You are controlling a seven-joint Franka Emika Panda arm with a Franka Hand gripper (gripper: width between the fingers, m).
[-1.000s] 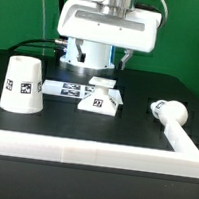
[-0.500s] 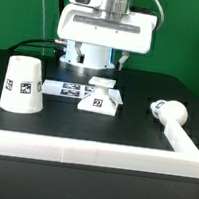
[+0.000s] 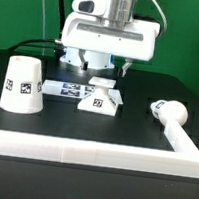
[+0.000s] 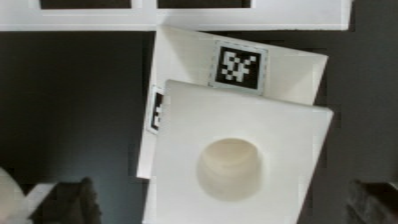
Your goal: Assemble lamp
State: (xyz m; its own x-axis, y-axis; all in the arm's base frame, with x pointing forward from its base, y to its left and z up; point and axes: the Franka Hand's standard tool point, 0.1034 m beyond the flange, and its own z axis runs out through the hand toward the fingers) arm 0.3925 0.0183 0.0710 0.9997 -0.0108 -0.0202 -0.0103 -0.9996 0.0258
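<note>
The gripper grabs the lamp base by its square top block [image 3: 102,83] [image 4: 242,120] next, leaving the round socket hole free to take the bulb.
The low square lamp base [image 3: 100,98] lies mid-table; in the wrist view it [image 4: 240,150] fills the centre and shows a round socket hole and a tag. My gripper [image 3: 104,66] hangs above and just behind it. It is open and empty, and in the wrist view its midpoint [image 4: 221,205] lies over the base, with the dark fingertips [image 4: 68,202] wide apart on either side of it. The tapered shade [image 3: 22,83] stands upright at the exterior view's left. The bulb cylinder [image 3: 172,111] lies on its side at the exterior view's right.
The marker board [image 3: 67,86] lies flat just behind and left of the base, and also shows in the wrist view [image 4: 178,12]. A white rail-like border wall [image 3: 91,152] runs along the front and up the exterior view's right side.
The hand has come down a little toward the base and shifted slightly to the exterior view's right. The lamp parts have not moved.
</note>
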